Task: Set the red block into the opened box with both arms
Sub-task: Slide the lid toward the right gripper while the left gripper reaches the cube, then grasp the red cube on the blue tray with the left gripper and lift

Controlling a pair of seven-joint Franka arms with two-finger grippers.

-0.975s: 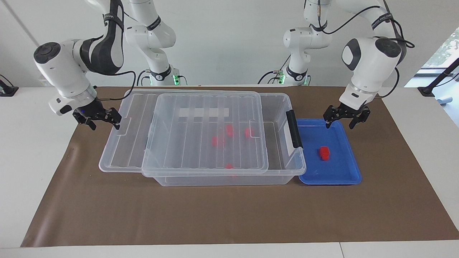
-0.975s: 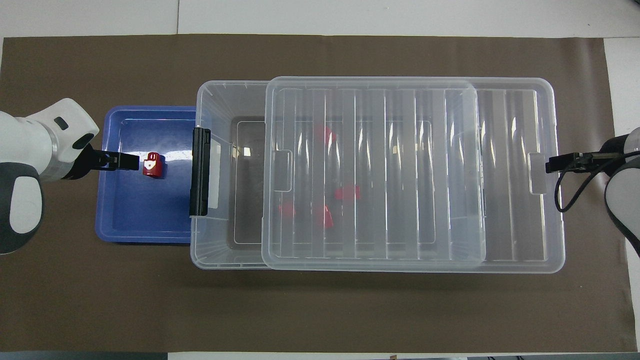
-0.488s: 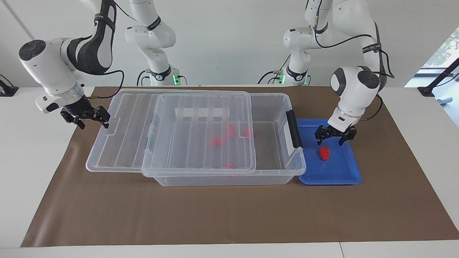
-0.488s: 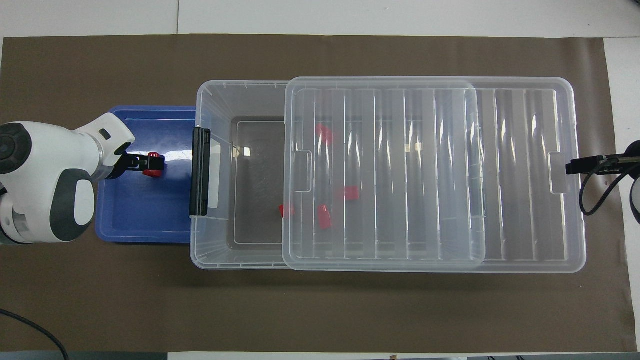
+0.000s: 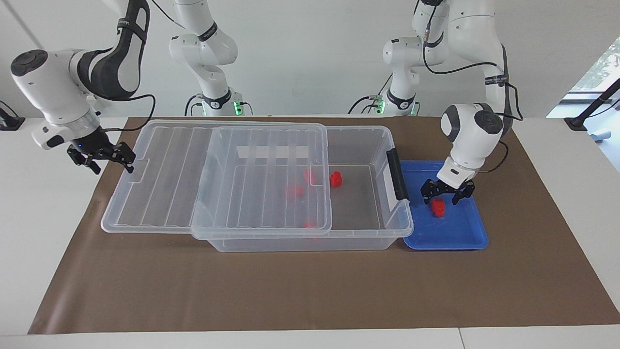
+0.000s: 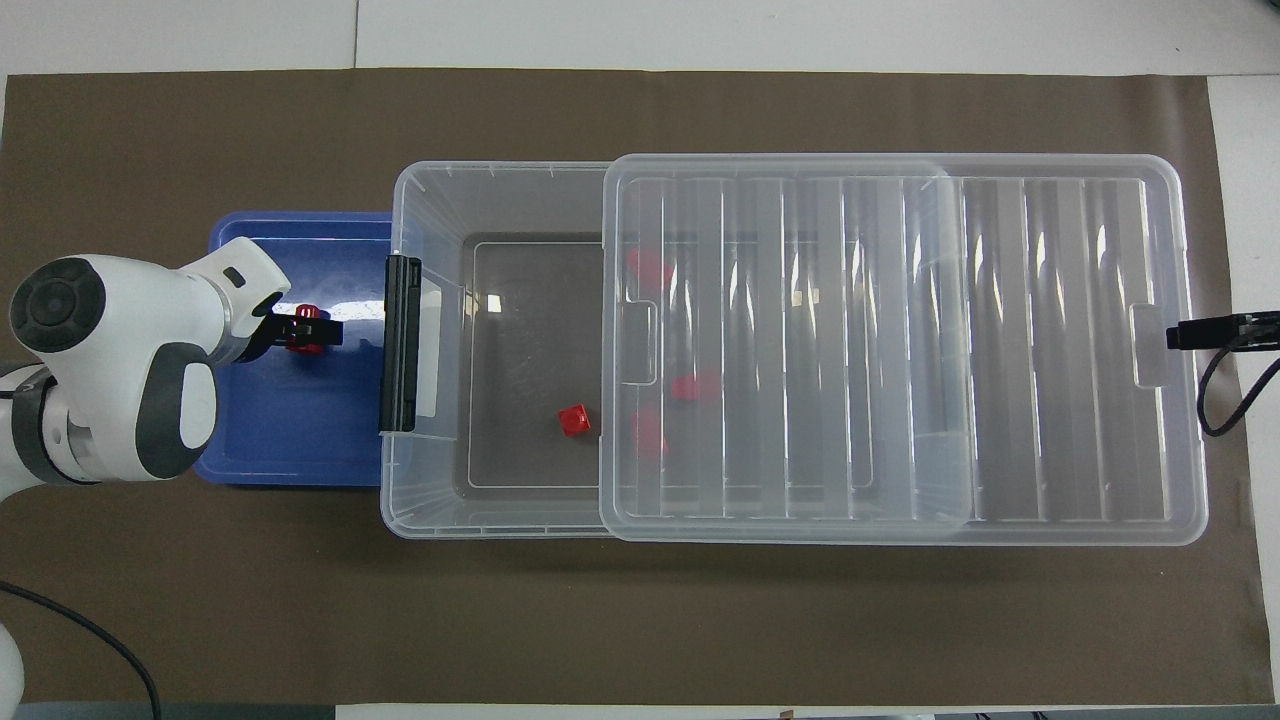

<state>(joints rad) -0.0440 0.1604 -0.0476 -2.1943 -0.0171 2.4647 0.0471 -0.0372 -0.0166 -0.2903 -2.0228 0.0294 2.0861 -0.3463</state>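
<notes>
My left gripper is about to grab the red block by its opposite sides, to put it into the opened box.
A red block (image 5: 439,207) (image 6: 299,344) lies in the blue tray (image 5: 455,232) (image 6: 280,430). My left gripper (image 5: 441,198) (image 6: 315,330) is low over it, open, one finger on each side of the block. The clear box (image 5: 300,242) (image 6: 440,200) stands beside the tray. Its ribbed lid (image 5: 164,184) (image 6: 1050,350) is slid partway off toward the right arm's end. My right gripper (image 5: 110,162) (image 6: 1190,333) is at the lid's end tab with its fingers spread. One red block (image 5: 335,179) (image 6: 574,420) shows in the uncovered part of the box.
Other red blocks (image 5: 294,190) (image 6: 690,387) show through the lid. The box's black latch handle (image 5: 397,174) (image 6: 401,345) stands up between the tray and the opening. Brown paper (image 5: 290,291) covers the table.
The lid has slid toward the right arm's end along with the right gripper, uncovering one block. The left gripper has come down from the tray's edge onto the red block.
</notes>
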